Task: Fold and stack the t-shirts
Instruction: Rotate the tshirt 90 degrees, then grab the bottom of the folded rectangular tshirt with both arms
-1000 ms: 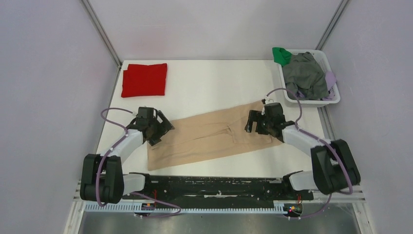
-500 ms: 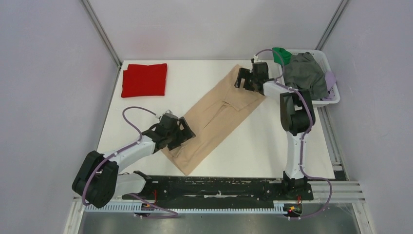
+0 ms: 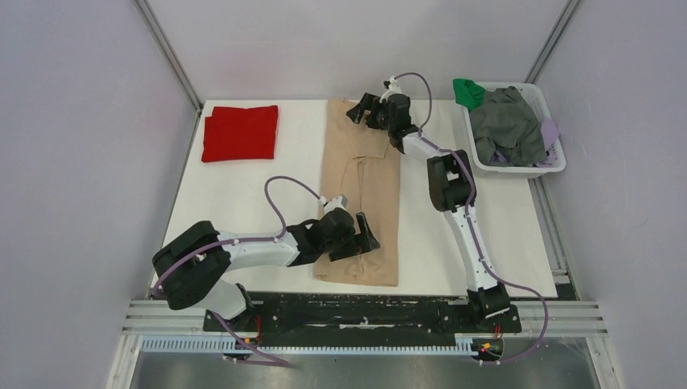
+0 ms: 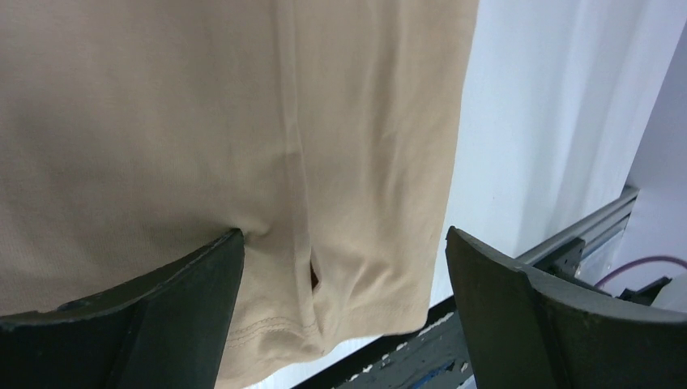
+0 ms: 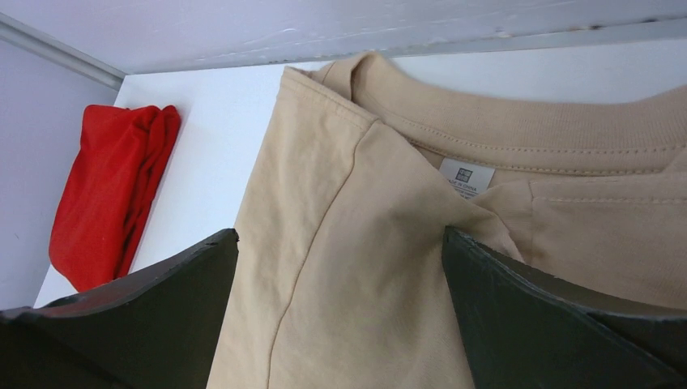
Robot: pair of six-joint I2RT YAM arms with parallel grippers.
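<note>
I will next use my left gripper to grab the beige t-shirt (image 3: 359,186) by its hem corner on the red t-shirt's side and fold it toward the collar.
The beige t-shirt (image 3: 359,186) lies folded to a long strip running from the table's back edge to its front. My right gripper (image 3: 361,110) is open, its fingers set down on the collar end. The right wrist view shows that cloth (image 5: 340,162) between the spread jaws (image 5: 339,232) and the white neck label (image 5: 466,177). My left gripper (image 3: 364,238) is open over the hem end, which fills the left wrist view (image 4: 243,121) between the jaws (image 4: 342,233). The red t-shirt (image 3: 240,132) lies folded at the back left, and also shows in the right wrist view (image 5: 113,194).
A white basket (image 3: 518,168) at the back right holds grey (image 3: 506,126), green (image 3: 467,91) and lilac cloth. The black base rail (image 3: 364,308) runs along the front, just past the shirt's hem.
The beige shirt has swung from diagonal to straight front-to-back. My right gripper moved back and left to the back edge with the collar end. My left gripper moved right and nearer with the hem end.
</note>
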